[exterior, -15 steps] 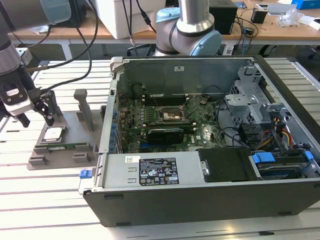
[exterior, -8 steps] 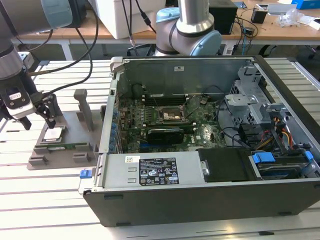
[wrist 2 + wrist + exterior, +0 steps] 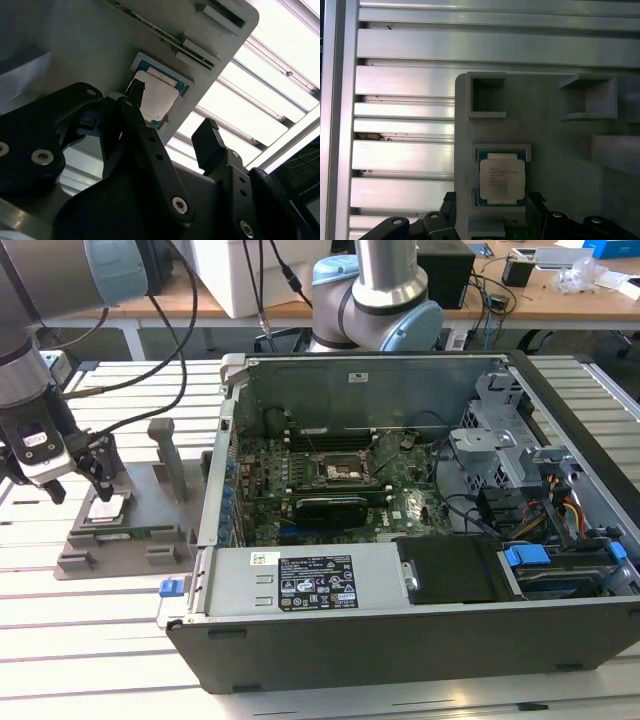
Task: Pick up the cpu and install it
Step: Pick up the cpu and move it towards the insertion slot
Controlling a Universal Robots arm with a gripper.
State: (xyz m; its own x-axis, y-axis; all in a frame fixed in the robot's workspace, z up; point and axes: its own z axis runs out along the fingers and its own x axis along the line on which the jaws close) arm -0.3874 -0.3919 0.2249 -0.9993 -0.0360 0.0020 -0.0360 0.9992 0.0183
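My gripper should next grab the cpu by its open side edges to pick it up. The holder's raised sides hug the ends of the cpu point(image 3: 106, 508).
The cpu point(image 3: 106, 508) is a small square chip with a silver top. It lies flat in a recess of a grey holder block point(image 3: 150, 540) on the slatted table, at the exterior view's left. My gripper point(image 3: 80, 488) hangs just above it, open, holding nothing. In the first wrist view the cpu point(image 3: 501, 176) sits in its pocket with my gripper point(image 3: 491, 207) straddling the near edge. In the second wrist view one black fingertip point(image 3: 135, 91) overlaps the cpu point(image 3: 157, 100) and the other stands off to the side. The motherboard socket point(image 3: 335, 472) lies inside the open computer case point(image 3: 400, 640).
A green memory stick point(image 3: 125, 533) lies across the holder, behind the front pair of brackets. Grey upright brackets point(image 3: 165, 455) rise from the holder behind the cpu. The case wall point(image 3: 222, 440) stands between the holder and the motherboard. The base and shoulder of my robot arm point(image 3: 375, 290) stand behind the case.
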